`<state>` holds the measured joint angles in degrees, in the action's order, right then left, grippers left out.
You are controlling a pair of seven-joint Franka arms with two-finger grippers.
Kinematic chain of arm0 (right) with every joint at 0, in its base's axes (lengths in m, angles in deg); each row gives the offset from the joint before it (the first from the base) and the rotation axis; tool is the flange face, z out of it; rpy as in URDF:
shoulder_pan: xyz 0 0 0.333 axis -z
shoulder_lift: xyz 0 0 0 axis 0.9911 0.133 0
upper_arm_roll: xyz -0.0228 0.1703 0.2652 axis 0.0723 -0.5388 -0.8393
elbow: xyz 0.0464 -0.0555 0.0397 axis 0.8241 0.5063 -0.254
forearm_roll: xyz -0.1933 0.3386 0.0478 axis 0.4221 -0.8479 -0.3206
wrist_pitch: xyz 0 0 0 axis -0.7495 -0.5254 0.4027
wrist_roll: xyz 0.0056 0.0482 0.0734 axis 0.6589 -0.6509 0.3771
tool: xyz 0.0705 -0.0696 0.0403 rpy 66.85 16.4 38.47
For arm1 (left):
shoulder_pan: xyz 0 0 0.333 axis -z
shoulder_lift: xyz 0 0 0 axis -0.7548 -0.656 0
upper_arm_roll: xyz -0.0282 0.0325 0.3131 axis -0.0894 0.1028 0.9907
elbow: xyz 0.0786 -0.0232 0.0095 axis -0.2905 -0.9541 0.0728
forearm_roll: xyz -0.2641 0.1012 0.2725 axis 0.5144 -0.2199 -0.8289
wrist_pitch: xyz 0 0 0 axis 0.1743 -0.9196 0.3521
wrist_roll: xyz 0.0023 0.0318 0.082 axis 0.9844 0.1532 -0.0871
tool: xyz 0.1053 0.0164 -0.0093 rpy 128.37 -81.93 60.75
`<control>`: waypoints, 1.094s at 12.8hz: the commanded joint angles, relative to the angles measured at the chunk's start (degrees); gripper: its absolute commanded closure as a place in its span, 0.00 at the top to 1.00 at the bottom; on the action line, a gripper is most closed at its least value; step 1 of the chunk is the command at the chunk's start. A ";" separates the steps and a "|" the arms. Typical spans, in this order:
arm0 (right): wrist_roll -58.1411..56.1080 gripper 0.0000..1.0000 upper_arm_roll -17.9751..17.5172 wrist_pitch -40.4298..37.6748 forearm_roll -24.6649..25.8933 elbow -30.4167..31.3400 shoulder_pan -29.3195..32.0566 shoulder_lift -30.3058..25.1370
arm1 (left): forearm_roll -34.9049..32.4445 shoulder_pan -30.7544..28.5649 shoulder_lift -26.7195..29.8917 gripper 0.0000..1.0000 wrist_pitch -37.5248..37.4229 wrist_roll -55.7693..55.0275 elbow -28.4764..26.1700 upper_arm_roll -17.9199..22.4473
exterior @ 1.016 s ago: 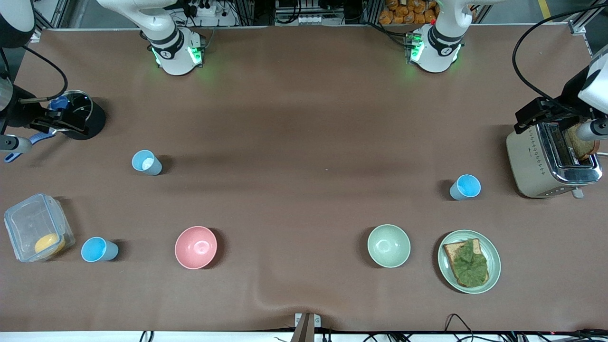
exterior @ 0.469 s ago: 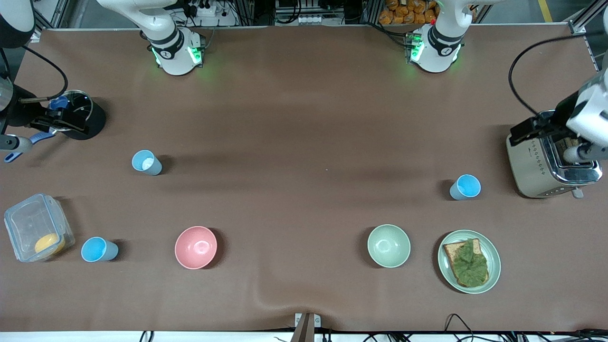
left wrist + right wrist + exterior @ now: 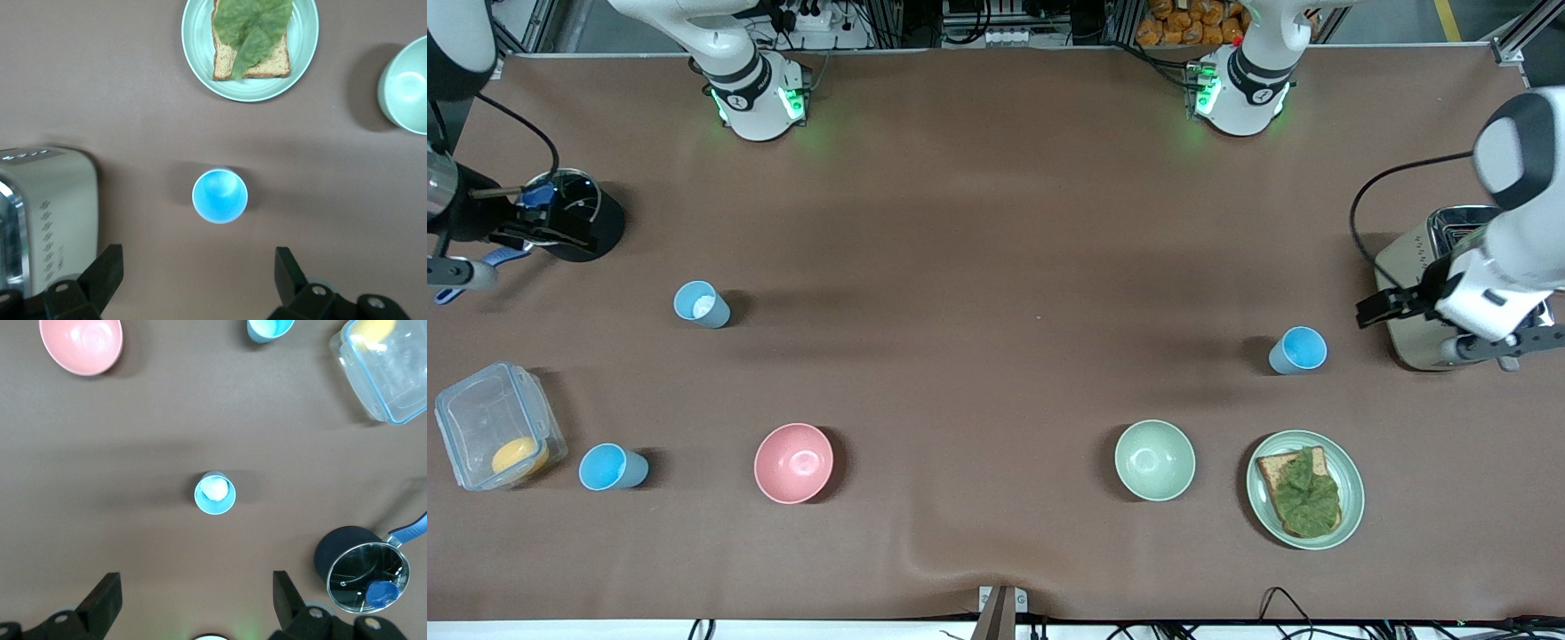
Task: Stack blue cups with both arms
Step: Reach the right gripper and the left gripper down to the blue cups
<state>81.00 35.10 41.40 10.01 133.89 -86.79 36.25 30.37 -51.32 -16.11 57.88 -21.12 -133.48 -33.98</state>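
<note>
Next, my right gripper grabs the cup with white inside, by its rim (image 3: 701, 289), to stack the blue cups.
Three blue cups stand upright on the brown table. One blue cup (image 3: 1298, 348) is beside the toaster and shows in the left wrist view (image 3: 220, 195). My left gripper (image 3: 1480, 338) hangs open and empty over the table beside the toaster, its fingers (image 3: 100, 280) apart from that cup. A second cup (image 3: 702, 304), with something white inside, shows in the right wrist view (image 3: 215, 493). A third cup (image 3: 612, 468) stands beside the clear box. My right gripper (image 3: 458, 267) is open and empty (image 3: 195, 600) high over the pot's end of the table.
A toaster (image 3: 1449, 302) stands at the left arm's end. A plate with bread and lettuce (image 3: 1305, 489), a green bowl (image 3: 1154, 460) and a pink bowl (image 3: 793, 462) lie nearer the front camera. A black lidded pot (image 3: 574, 213) and a clear box (image 3: 494, 427) are at the right arm's end.
My left gripper left the bread slice in the toaster slot and swung off the toaster toward the nearby blue cup. The right arm barely moved.
</note>
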 commanded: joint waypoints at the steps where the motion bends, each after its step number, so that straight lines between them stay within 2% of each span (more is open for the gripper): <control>1: -2.89 1.00 -0.47 -0.54 -0.14 1.08 5.04 5.10 | -1.05 -1.81 -0.59 1.00 9.21 1.05 -6.43 -0.26; 3: -2.98 1.00 -0.39 2.95 -0.14 5.11 6.02 7.40 | -1.05 -1.90 -2.78 1.00 10.99 1.05 -7.05 -0.26; 7: -3.15 1.00 -0.39 16.82 -0.05 16.97 6.02 7.41 | -0.96 -1.90 -7.26 1.00 13.89 1.05 -7.93 -0.26; 9: -4.37 1.00 -0.39 23.24 -0.05 21.11 6.02 8.19 | -1.05 -3.04 -8.16 1.00 17.04 1.14 -10.55 -0.35; 14: -5.87 1.00 -0.47 32.58 -0.14 24.73 7.34 14.33 | -1.05 -4.28 -10.26 1.00 27.33 2.98 -16.89 -0.35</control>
<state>76.83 35.22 71.50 10.00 158.26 -80.97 47.85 30.36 -54.96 -26.43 81.87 -19.66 -147.91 -33.98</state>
